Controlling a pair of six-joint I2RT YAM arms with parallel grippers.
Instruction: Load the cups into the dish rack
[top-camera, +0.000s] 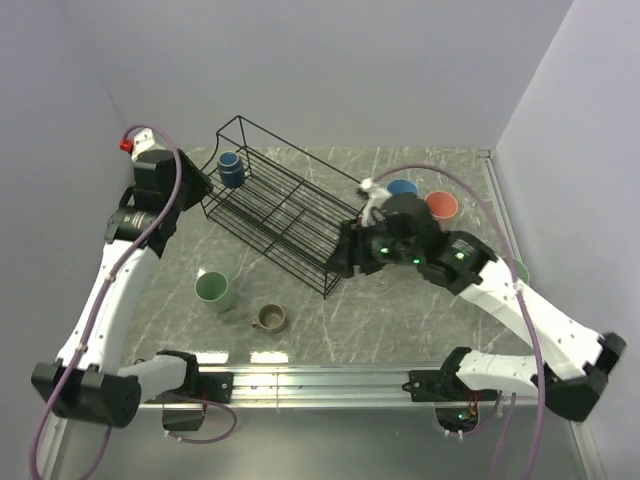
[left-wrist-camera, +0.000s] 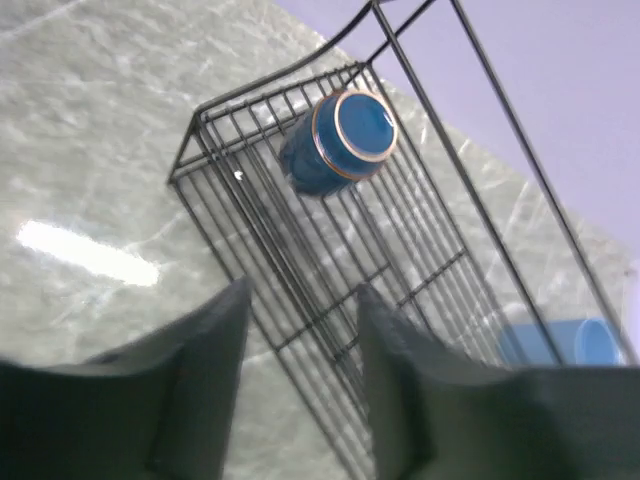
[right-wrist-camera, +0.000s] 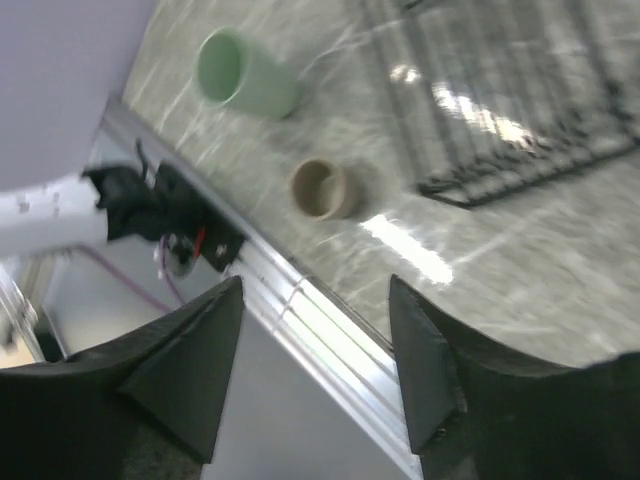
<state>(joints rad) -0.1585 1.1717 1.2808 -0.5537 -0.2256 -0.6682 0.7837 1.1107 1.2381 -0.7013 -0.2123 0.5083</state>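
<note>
I will next grip the tan handled mug by its rim (top-camera: 272, 307) with my right gripper. The mug's body then stays free for my left gripper to take.
The black wire dish rack (top-camera: 285, 215) runs diagonally across the table. A dark navy mug (top-camera: 231, 168) sits in its far-left end, and the left wrist view shows that mug (left-wrist-camera: 340, 140) inside the rack (left-wrist-camera: 300, 250). A pale-green tumbler (top-camera: 213, 290) and a tan handled mug (top-camera: 269, 318) stand on the table in front of the rack. A blue cup (top-camera: 403, 188) and a salmon-pink cup (top-camera: 441, 206) stand behind my right arm. My left gripper (top-camera: 195, 185) is open and empty beside the rack's left end. My right gripper (top-camera: 347, 255) is open and empty at the rack's near-right end.
The right wrist view shows the tumbler (right-wrist-camera: 245, 70), the tan mug (right-wrist-camera: 322, 188), the rack's corner (right-wrist-camera: 520, 150) and the metal rail (right-wrist-camera: 330, 320) at the table's near edge. A green cup (top-camera: 521, 270) is mostly hidden behind my right arm. Walls close in the back and both sides.
</note>
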